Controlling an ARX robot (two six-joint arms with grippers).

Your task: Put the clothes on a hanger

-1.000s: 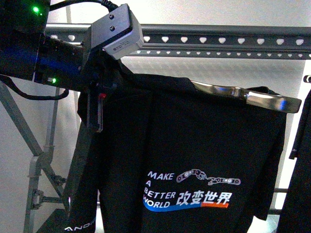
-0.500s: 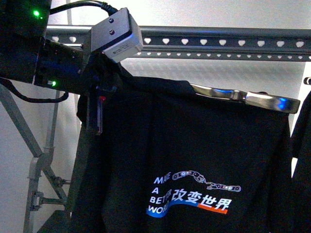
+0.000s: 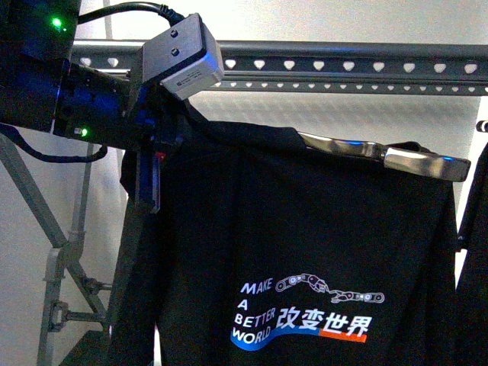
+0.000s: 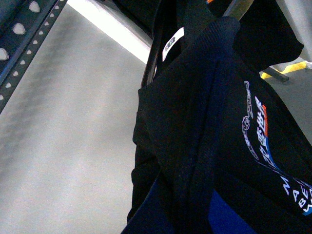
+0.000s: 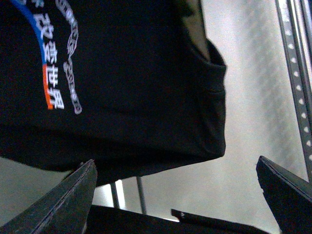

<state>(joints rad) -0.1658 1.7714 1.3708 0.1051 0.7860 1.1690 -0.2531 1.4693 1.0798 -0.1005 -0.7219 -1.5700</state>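
The robot needs to hang the T-shirt on the metal hanger, so its right gripper should next grab the black T-shirt by its shoulder [image 3: 431, 191] beside the bare shiny metal bar.
The clothes [image 3: 305, 244], a black T-shirt printed MAKE A BETTER WORLD, hang in front of me on the hanger, a shiny metal bar, below a dark grey rack rail with heart-shaped holes. The hanger [image 3: 381, 152] sticks out along the shirt's top right shoulder. My left gripper [image 3: 156, 179] is shut on the shirt's top left shoulder, just under the rail. In the left wrist view the clothes [image 4: 219, 122] cover the jaws, and the rail [image 4: 24, 29] runs past. My right gripper [image 5: 175, 195] is open and empty in front of the shirt's right side, by its sleeve [image 5: 122, 87]. It is out of the front view.
The rack's grey leg and cross braces [image 3: 61, 267] stand at the left. Another dark shape [image 3: 476, 267] hangs at the right edge. A pale wall lies behind the rail. The rail [image 5: 297, 73] also shows in the right wrist view.
The shirt has settled slightly lower and to the right. Its print, bunched half a second ago, lies flat again. My left gripper has barely moved.
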